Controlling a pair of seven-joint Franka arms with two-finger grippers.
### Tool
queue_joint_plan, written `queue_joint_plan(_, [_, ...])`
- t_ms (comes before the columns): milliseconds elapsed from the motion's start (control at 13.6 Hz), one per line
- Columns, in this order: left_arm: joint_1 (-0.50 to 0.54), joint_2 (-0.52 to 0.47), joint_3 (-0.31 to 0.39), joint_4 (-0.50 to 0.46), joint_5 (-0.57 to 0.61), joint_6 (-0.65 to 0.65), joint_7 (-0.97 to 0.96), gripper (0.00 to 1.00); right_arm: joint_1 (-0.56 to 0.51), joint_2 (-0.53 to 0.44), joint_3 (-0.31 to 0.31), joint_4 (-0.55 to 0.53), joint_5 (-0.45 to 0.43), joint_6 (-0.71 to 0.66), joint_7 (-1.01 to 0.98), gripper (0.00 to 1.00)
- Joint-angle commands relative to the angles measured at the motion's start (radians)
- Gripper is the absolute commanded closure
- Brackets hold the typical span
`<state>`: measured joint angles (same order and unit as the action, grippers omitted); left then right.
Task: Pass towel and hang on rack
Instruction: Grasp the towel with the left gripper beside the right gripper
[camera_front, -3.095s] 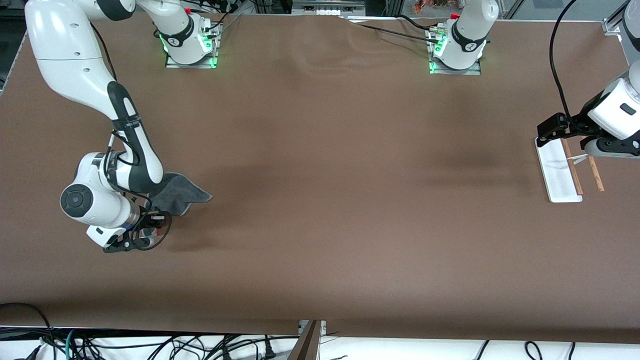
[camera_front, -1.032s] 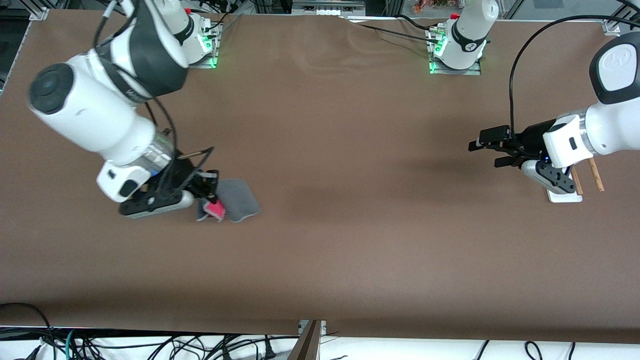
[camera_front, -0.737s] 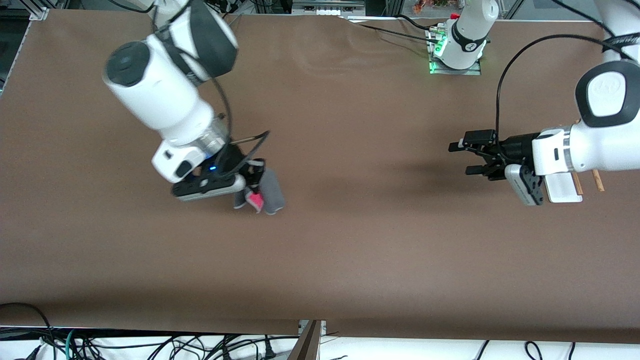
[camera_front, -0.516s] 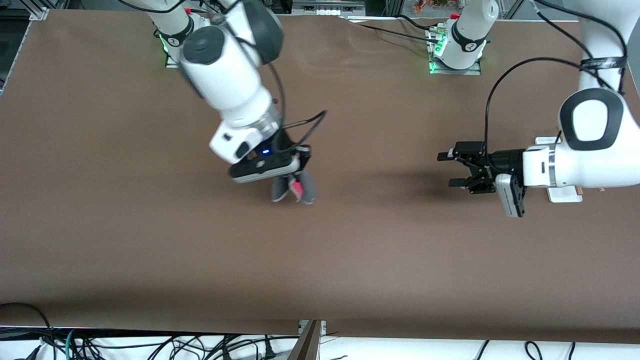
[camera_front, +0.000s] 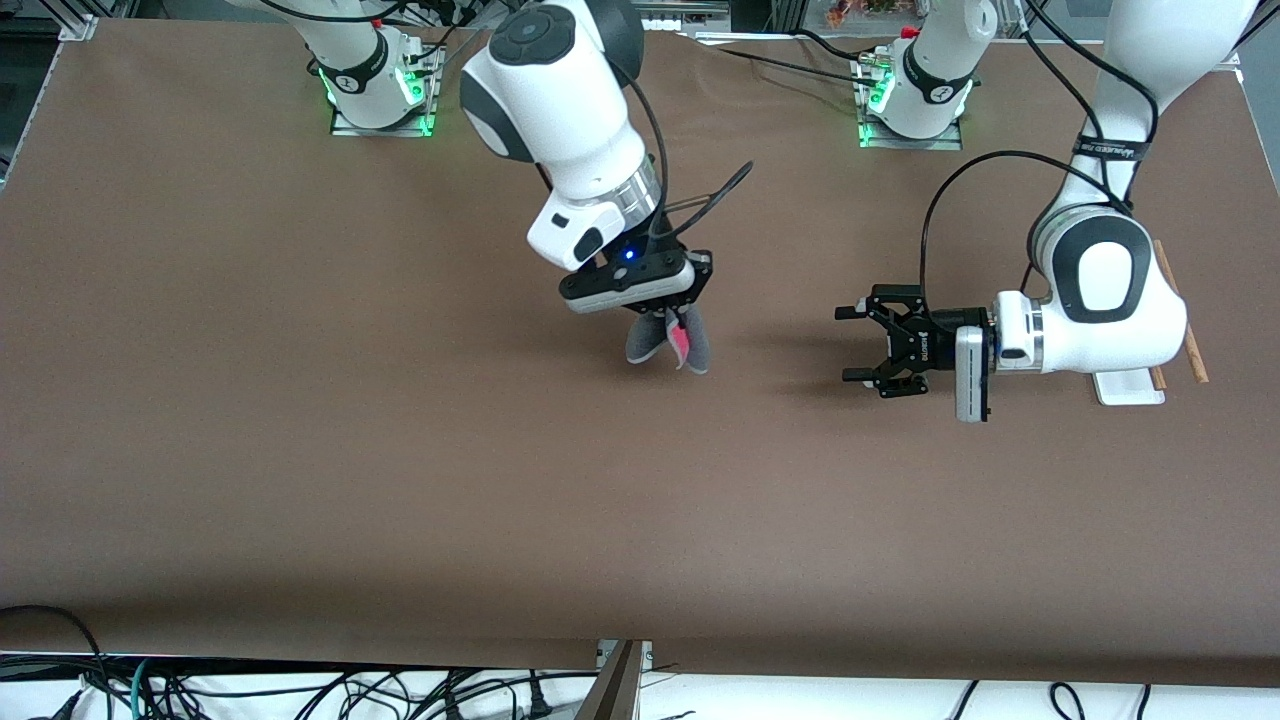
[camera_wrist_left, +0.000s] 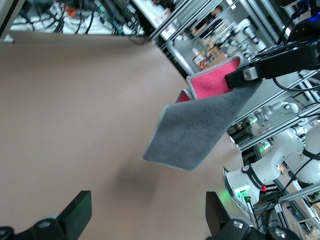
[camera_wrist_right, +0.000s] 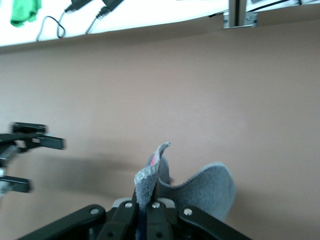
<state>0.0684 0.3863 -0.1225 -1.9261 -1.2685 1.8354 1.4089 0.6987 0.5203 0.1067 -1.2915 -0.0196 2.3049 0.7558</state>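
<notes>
I should take hold of the towel's loose hanging end with my left gripper next, so that I can hang the towel (camera_front: 668, 342) on the rack.
The towel (camera_front: 668, 342), dark grey with a pink inner face, hangs folded from my right gripper (camera_front: 674, 322), which is shut on its top edge above the table's middle. In the right wrist view the towel (camera_wrist_right: 205, 187) rises from between the shut fingers of the right gripper (camera_wrist_right: 146, 206). My left gripper (camera_front: 856, 345) is open and empty, level with the towel and apart from it, toward the left arm's end. The left wrist view shows the towel (camera_wrist_left: 200, 127) hanging ahead of the open left gripper (camera_wrist_left: 145, 220). The rack (camera_front: 1130, 386) lies partly hidden under the left arm.
The brown table (camera_front: 400, 480) spreads all around. One wooden rod of the rack (camera_front: 1195, 358) shows past the left arm's wrist. The arm bases (camera_front: 380, 90) stand along the table's edge farthest from the front camera. Cables hang below the nearest edge.
My right gripper has carried the towel from the right arm's end to above the table's middle. My left gripper has moved from the rack toward the towel, staying open.
</notes>
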Motion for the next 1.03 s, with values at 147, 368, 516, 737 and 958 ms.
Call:
queue_joint_plan(147, [-0.013, 0.046, -0.022, -0.024, -0.138, 0.045, 0.162, 0.0, 0.054, 0.015, -0.008, 0.034, -0.016, 0.05, 0.045, 1.0])
queue_joint_plan(368, [-0.018, 0.057, -0.077, -0.027, -0.198, 0.076, 0.17, 0.0, 0.073, 0.015, -0.008, 0.034, -0.014, 0.06, 0.057, 1.0])
queue_joint_plan(516, [-0.018, 0.051, -0.127, -0.04, -0.229, 0.102, 0.173, 0.0, 0.081, 0.015, -0.008, 0.034, -0.016, 0.07, 0.068, 1.0])
queue_joint_plan(737, [-0.018, 0.051, -0.173, -0.065, -0.323, 0.105, 0.206, 0.0, 0.081, 0.015, -0.008, 0.034, -0.016, 0.08, 0.073, 1.0])
queue_joint_plan(958, [-0.004, 0.045, -0.193, -0.119, -0.347, 0.078, 0.26, 0.0, 0.081, 0.015, -0.008, 0.034, -0.016, 0.082, 0.073, 1.0])
